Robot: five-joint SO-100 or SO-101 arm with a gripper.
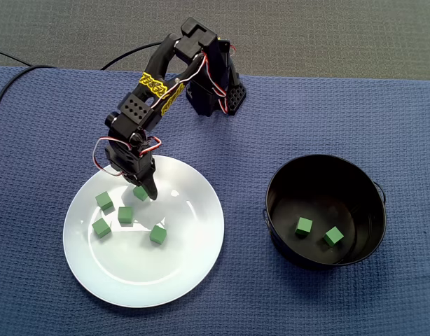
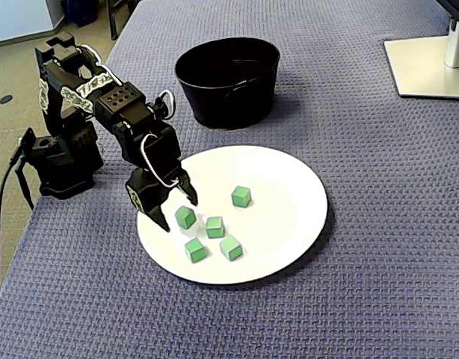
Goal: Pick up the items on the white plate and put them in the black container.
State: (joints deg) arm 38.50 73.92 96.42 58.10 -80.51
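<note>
The green cube needs to go from the white plate [image 1: 180,280] into the black container. My gripper should grab the cube by its opposite sides next.
Several small green cubes lie on the white plate [image 1: 180,280] [image 2: 289,187], left of the black container [image 1: 369,203] [image 2: 228,97] in the fixed view from above. Two more green cubes [image 1: 304,226] [image 1: 333,236] rest inside the container. My gripper [image 1: 145,193] [image 2: 180,214] is lowered onto the plate's edge nearest the arm and stands open. One green cube [image 1: 139,192] [image 2: 186,218] sits in the mouth of its jaws, partly covered by a finger from above. The other cubes [image 1: 125,215] [image 2: 241,197] lie loose and apart from the fingers.
A blue woven cloth [image 1: 341,112] covers the table. The arm's base [image 1: 222,94] [image 2: 61,161] stands behind the plate, with a cable [image 1: 12,84] trailing off the cloth. A pale monitor foot [image 2: 427,63] sits at the far corner.
</note>
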